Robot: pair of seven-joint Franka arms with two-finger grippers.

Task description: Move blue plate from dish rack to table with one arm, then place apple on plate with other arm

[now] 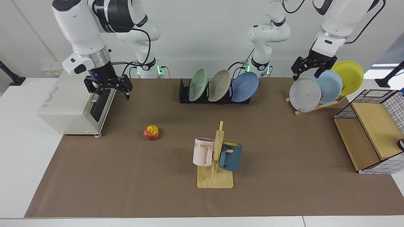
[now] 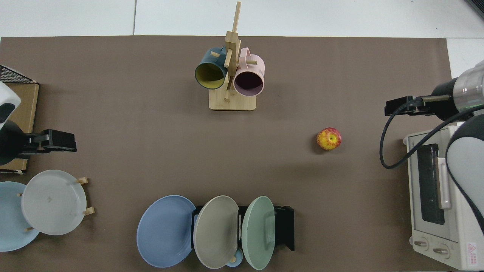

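I should grab the red-and-yellow apple [image 1: 151,132] by its round sides with my right gripper. Then I can put it on the blue plate [image 1: 244,86].
The blue plate [image 1: 244,86] [image 2: 164,230] leans in the end slot of the black dish rack [image 1: 184,94] [image 2: 284,226], beside a beige and a green plate. On the brown mat of the table [image 1: 284,189] lies the red-and-yellow apple [image 1: 151,132] [image 2: 329,138], with nothing touching it. My right gripper [image 1: 111,94] [image 2: 391,107] hangs open in front of the toaster oven, up and left of the apple in the facing view. My left gripper [image 1: 305,75] [image 2: 70,141] hovers open just above the plates on the wooden stand, well away from the rack.
A wooden mug tree [image 1: 216,157] with a pink and a dark blue mug stands mid-table. A white toaster oven [image 1: 72,107] sits under the right arm. A slanted wooden stand [image 1: 315,107] holds grey, pale blue and yellow plates. A wire-and-wood basket [image 1: 369,135] sits beside it.
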